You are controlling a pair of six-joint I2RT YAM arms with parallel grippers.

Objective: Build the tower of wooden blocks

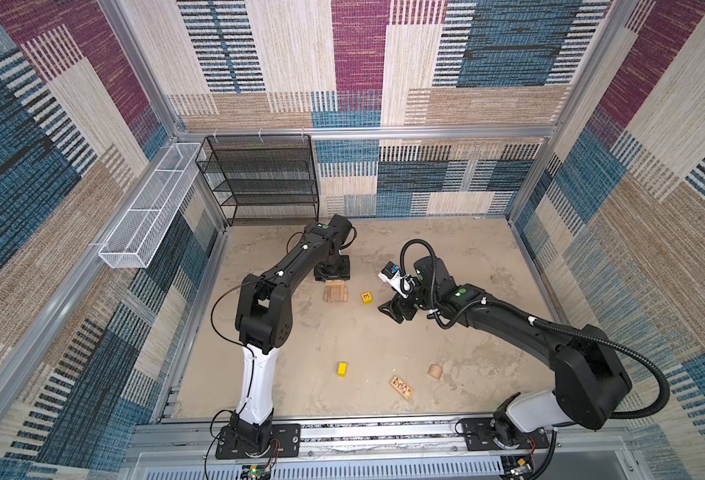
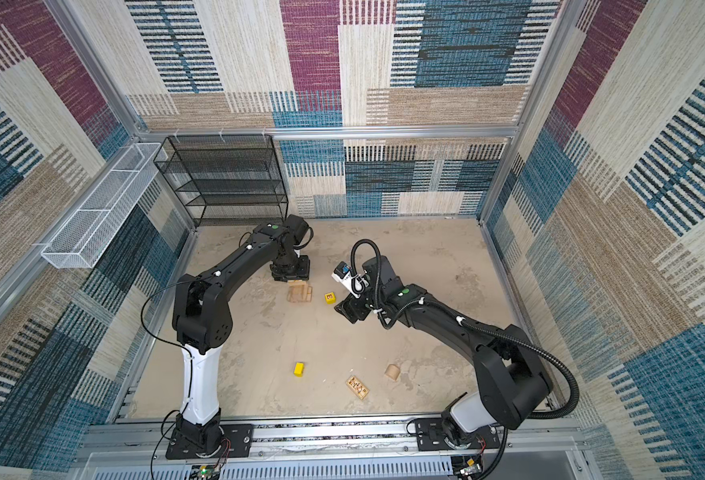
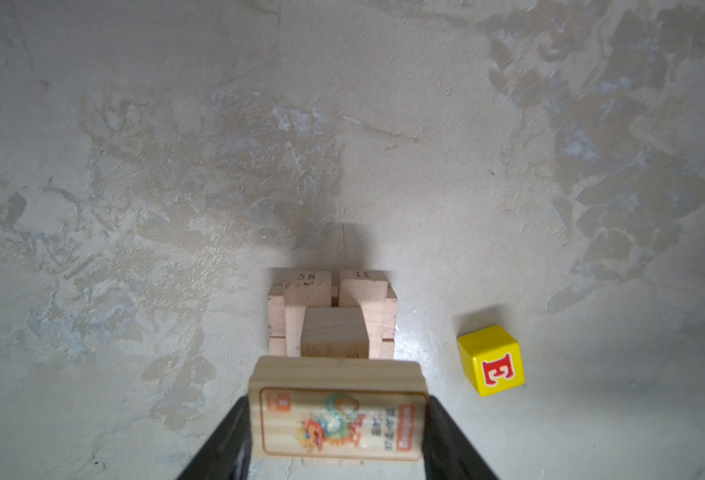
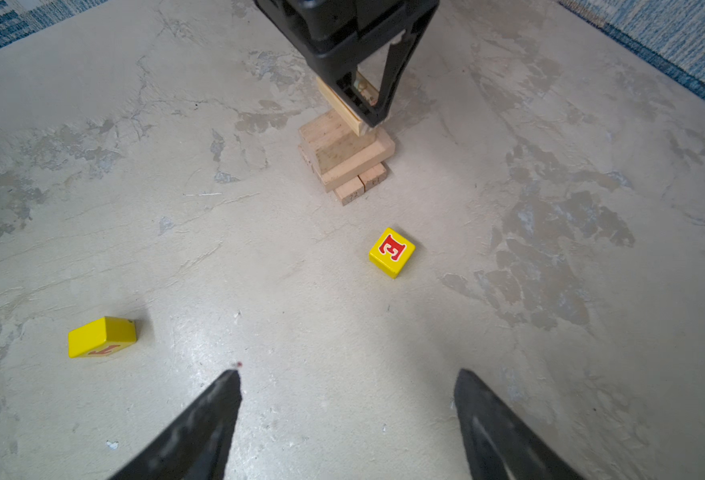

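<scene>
The dragon block's lower edge meets the tower's top block, centred and level, so my left gripper releases the dragon block next.
My left gripper (image 3: 338, 415) is shut on a tan wood block (image 3: 336, 372) with a coloured dragon picture. It holds the block just above the tower (image 3: 332, 316), a low stack of plain tan blocks (image 1: 336, 293) that shows in both top views. The right wrist view shows that held block (image 4: 338, 104) close over the tower's top (image 4: 344, 149). To the right of the tower my right gripper (image 4: 346, 378) hangs open and empty over the floor (image 1: 390, 309). A yellow block with a red E (image 1: 366, 297) lies between it and the tower.
Near the front lie a second yellow block (image 1: 342, 369), a dark-patterned block (image 1: 401, 387) and a rounded tan piece (image 1: 435, 372). A black mesh shelf (image 1: 259, 178) stands at the back left. A white wire basket (image 1: 147, 208) hangs on the left wall.
</scene>
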